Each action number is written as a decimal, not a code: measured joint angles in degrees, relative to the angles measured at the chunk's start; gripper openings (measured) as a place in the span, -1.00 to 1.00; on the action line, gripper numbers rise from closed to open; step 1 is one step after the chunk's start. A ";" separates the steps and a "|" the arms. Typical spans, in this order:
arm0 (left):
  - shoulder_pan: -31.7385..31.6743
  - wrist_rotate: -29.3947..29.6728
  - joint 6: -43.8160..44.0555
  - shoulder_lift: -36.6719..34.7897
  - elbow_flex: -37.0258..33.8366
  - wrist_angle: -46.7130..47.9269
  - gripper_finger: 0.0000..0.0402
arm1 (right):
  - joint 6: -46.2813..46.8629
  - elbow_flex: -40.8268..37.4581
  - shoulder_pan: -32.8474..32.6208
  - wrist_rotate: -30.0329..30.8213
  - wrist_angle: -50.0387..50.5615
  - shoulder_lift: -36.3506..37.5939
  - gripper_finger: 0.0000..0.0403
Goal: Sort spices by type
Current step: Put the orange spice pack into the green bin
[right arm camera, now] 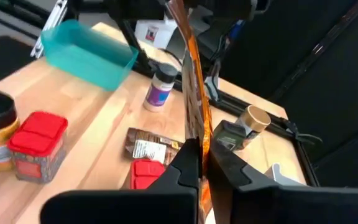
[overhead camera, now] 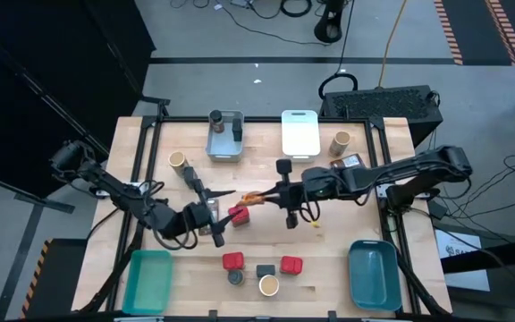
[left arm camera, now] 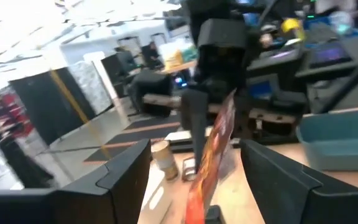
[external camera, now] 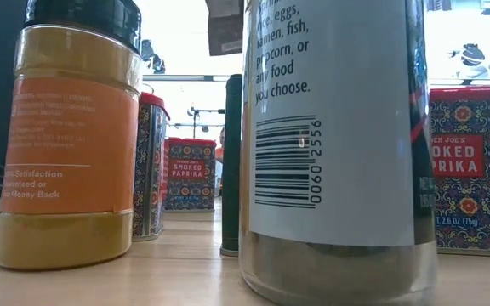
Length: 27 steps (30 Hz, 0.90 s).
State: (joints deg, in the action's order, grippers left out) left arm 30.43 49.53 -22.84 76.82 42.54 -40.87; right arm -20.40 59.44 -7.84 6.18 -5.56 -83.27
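Note:
Next, my left gripper grabs the packet by its loose end [overhead camera: 244, 196] [left arm camera: 197, 199] to sort it by type.
A flat brown-orange packet [overhead camera: 247, 195] hangs in the air over the table's middle, seen edge-on. My right gripper [overhead camera: 263, 194] reaches in from the table's right and is shut on it. My left gripper [overhead camera: 213, 216] faces it from the left and is open. Its fingers stand either side of the packet's near end [left arm camera: 209, 168] with gaps showing. Below lie red tins [overhead camera: 238, 215] [overhead camera: 232, 261] [overhead camera: 291, 265], a dark jar [overhead camera: 236, 277] and a tan-topped jar [overhead camera: 269, 285]. Another packet [right arm camera: 154, 146] lies flat on the table. My right gripper pinches the packet's end nearest the table's right [right arm camera: 196, 134] between its two fingers. They come nearly level from the table's right and lie along the packet. The packet stands on edge with its flat faces upright, reaching away from the fingers, clear of the table.
A grey bin [overhead camera: 213, 148] with jars and a white bin [overhead camera: 299, 132] stand at the far edge. A teal bin [overhead camera: 147, 279] is near left and a blue bin [overhead camera: 373, 273] near right. Tan-topped jars [overhead camera: 178, 161] [overhead camera: 340, 141] stand farther back. Tall jars [external camera: 339, 144] fill the low view.

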 joint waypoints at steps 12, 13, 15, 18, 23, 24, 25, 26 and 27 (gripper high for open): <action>-3.16 -7.54 -0.28 0.04 0.03 4.04 0.14 | -0.22 0.20 -0.04 -0.11 -1.12 -0.19 -1.00; -3.20 -7.53 -0.84 0.04 0.03 3.75 0.07 | -0.22 0.20 -0.04 -0.13 -1.08 -0.19 -1.00; -3.20 -7.15 -3.21 0.04 0.03 2.75 -0.16 | -0.24 0.20 -0.04 -0.18 -1.04 -0.20 -1.00; -2.82 -6.63 -4.90 0.04 0.03 2.19 -0.70 | -0.20 0.20 -0.04 -0.27 -1.10 -0.19 -0.98; -0.14 -2.03 -4.99 -0.87 0.03 2.77 -0.97 | 1.54 0.18 -0.04 -0.56 0.21 0.80 -0.81; 0.94 -1.28 -4.99 -1.65 0.01 3.08 -0.97 | 2.02 0.18 -0.04 -0.53 0.40 1.38 -0.77; 2.09 -0.16 -4.95 -2.86 0.03 3.96 -0.97 | 2.58 0.18 -0.04 -0.55 0.92 2.06 -0.73; 3.35 0.94 -4.73 -4.22 0.05 5.40 -0.98 | 3.47 0.18 -0.04 -0.53 1.69 2.58 -0.69; 4.65 1.95 -4.28 -5.58 0.30 6.92 -0.98 | 4.35 0.18 -0.04 -0.53 2.27 3.18 -0.65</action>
State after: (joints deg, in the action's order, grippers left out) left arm 35.08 51.48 -27.12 71.24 42.84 -33.95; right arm -16.05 59.61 -7.88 5.65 -3.29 -80.08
